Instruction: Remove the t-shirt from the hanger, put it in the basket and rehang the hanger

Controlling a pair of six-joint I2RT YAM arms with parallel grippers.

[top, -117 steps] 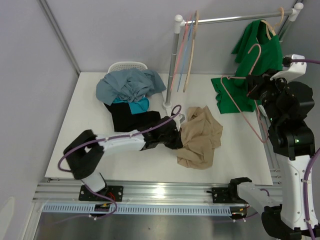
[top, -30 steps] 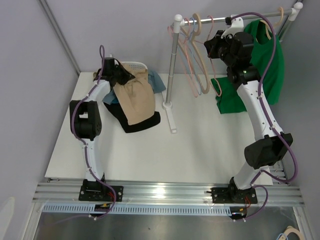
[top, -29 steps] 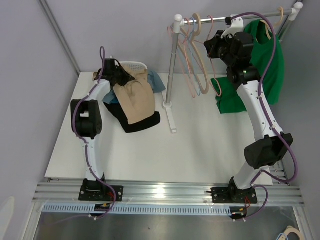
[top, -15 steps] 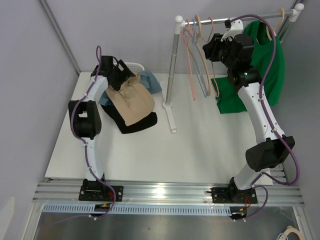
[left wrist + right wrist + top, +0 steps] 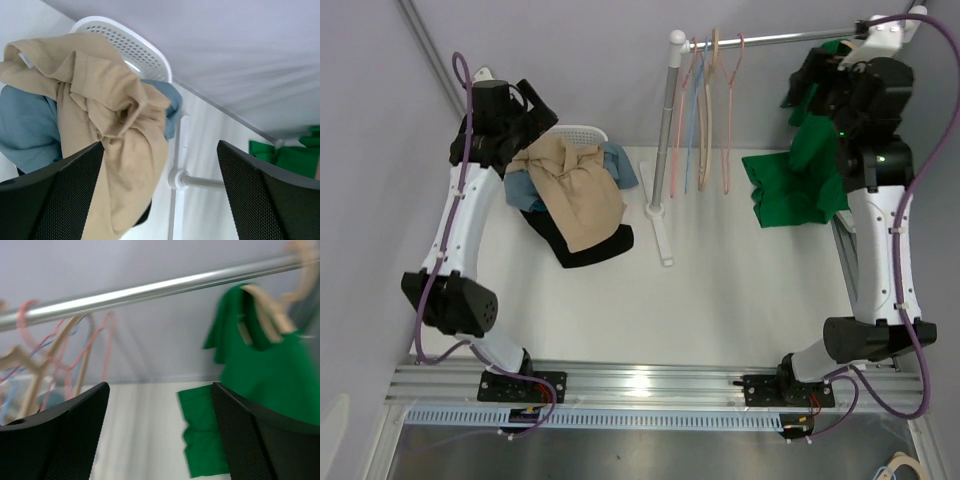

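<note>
The robot's right gripper will next grab the tan wooden hanger by its neck below the hook to take off the t-shirt [image 5: 260, 370], and the hanger's sides will stay free.
A green t-shirt [image 5: 800, 180] hangs at the right end of the rail [image 5: 770, 40], its hem resting on the table. In the right wrist view the green t-shirt [image 5: 260, 370] sits on a tan wooden hanger [image 5: 260, 300] hooked over the rail [image 5: 150, 290]. My right gripper [image 5: 812, 78] is up by the rail, just left of the shirt; the right gripper [image 5: 160, 440] is open and empty. My left gripper [image 5: 532, 108] is raised over the basket at the back left; the left gripper [image 5: 160, 200] is open and empty.
A tan shirt [image 5: 575, 190] lies on top of blue and black clothes over a white basket [image 5: 582, 132]. Several empty hangers [image 5: 705, 110] hang at the rail's left end by the rack post [image 5: 665, 120], whose base [image 5: 662, 235] stands mid-table.
Both grippers opened. The left let the tan shirt drop onto the pile and lifted back. The right left an empty hanger on the rail and swung right toward the green t-shirt.
</note>
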